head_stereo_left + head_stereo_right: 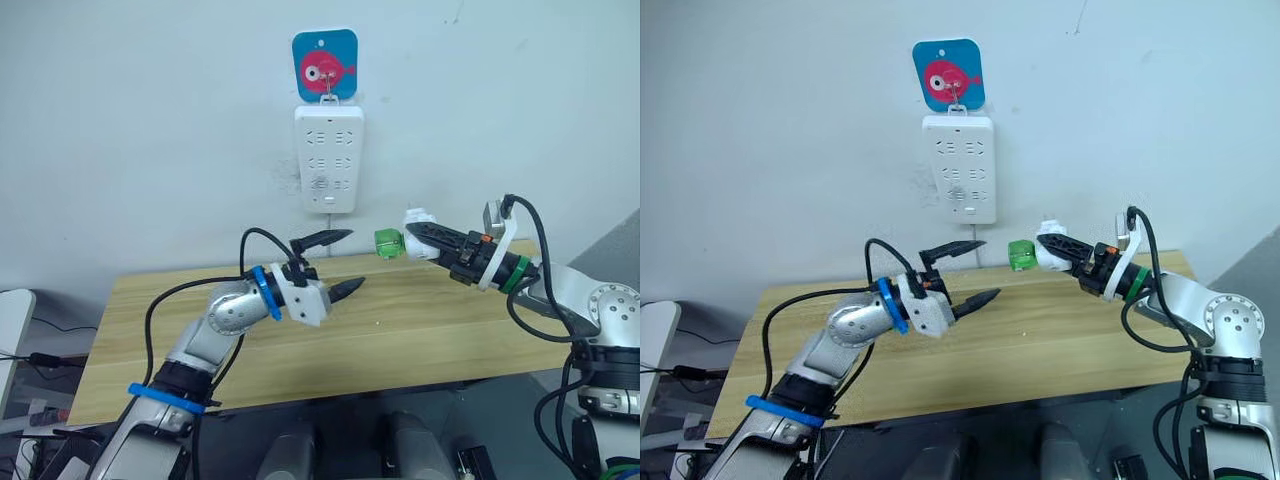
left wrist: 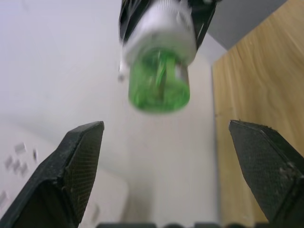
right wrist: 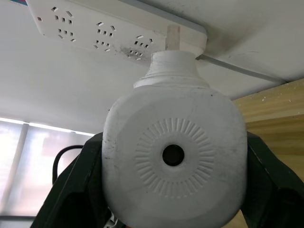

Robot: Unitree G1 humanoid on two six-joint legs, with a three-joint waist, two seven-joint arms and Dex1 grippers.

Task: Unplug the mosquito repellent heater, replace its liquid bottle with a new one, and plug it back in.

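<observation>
The left gripper grabs the used bottle next, by its green body (image 1: 388,243). That grab will only turn the bottle in the white heater (image 1: 416,220), and it'll take another grab to get it out.
My right gripper (image 1: 420,238) is shut on the white mosquito repellent heater (image 1: 416,220) and holds it in the air over the table's back edge, below and right of the power strip. The heater (image 3: 173,156) has a round vent hole in its face and is not plugged in. Its green liquid bottle (image 1: 388,243) sticks out of the heater's end toward my left arm. My left gripper (image 1: 353,259) stands open a short way left of the bottle (image 2: 159,85), apart from it, fingers (image 2: 78,166) spread wide. The new one is out of view.
A tall white power strip (image 1: 328,158) hangs on the wall under a blue card with a red fish (image 1: 325,63). The wooden table (image 1: 420,330) lies below both arms. Cables loop off both wrists.
</observation>
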